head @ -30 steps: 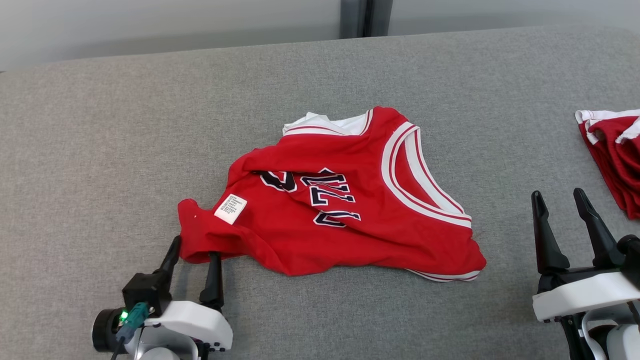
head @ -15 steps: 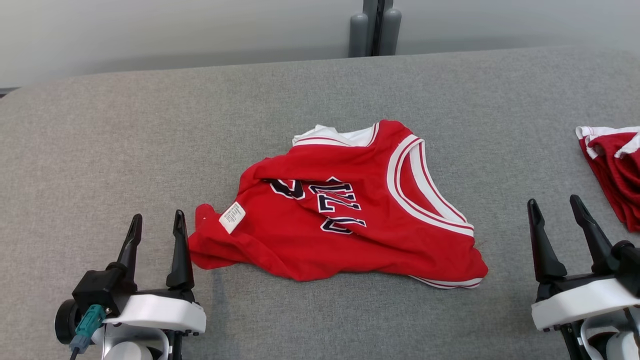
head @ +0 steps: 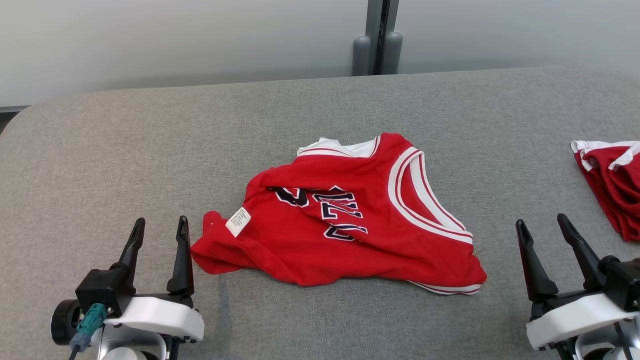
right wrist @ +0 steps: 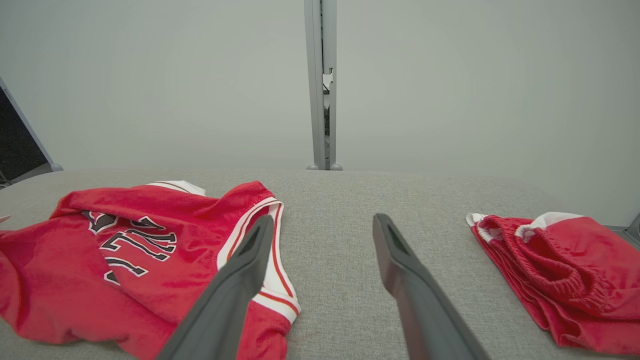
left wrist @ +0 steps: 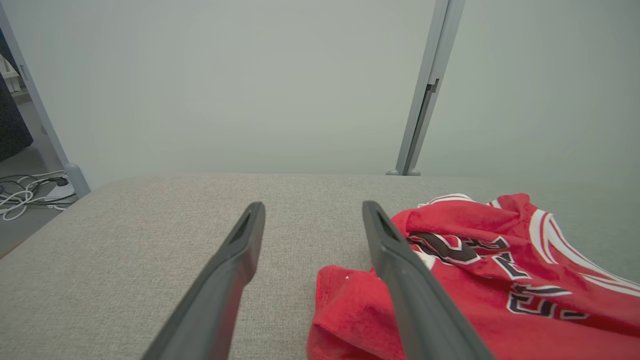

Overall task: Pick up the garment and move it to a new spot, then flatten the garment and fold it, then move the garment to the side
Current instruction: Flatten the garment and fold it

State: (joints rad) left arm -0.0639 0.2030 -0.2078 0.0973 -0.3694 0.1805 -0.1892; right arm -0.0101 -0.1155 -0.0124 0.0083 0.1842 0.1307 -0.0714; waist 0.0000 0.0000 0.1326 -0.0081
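I should next grab the jersey (head: 345,225) with my right gripper by its corner between the striped trims, to start flattening it out.
A red jersey (head: 345,225) with white trim and dark lettering lies crumpled in the middle of the grey table (head: 125,150); a white label shows near its left corner. It also lies at right in the left wrist view (left wrist: 475,270) and at left in the right wrist view (right wrist: 125,250). My left gripper (head: 161,224) stands open at the lower left, just left of the jersey's left corner, nothing between its fingers. My right gripper (head: 541,221) stands open at the lower right, apart from the jersey's right hem.
A second red garment with white trim (head: 612,185) lies bunched at the table's right edge (right wrist: 550,270). A grey post (head: 377,40) stands behind the table's far edge against a pale wall. Cables (left wrist: 30,192) lie on the floor beyond the left end.
The left gripper rose from the jersey's left corner and drew back to the left, open. The head camera tilted, so the whole scene sits lower in the picture.
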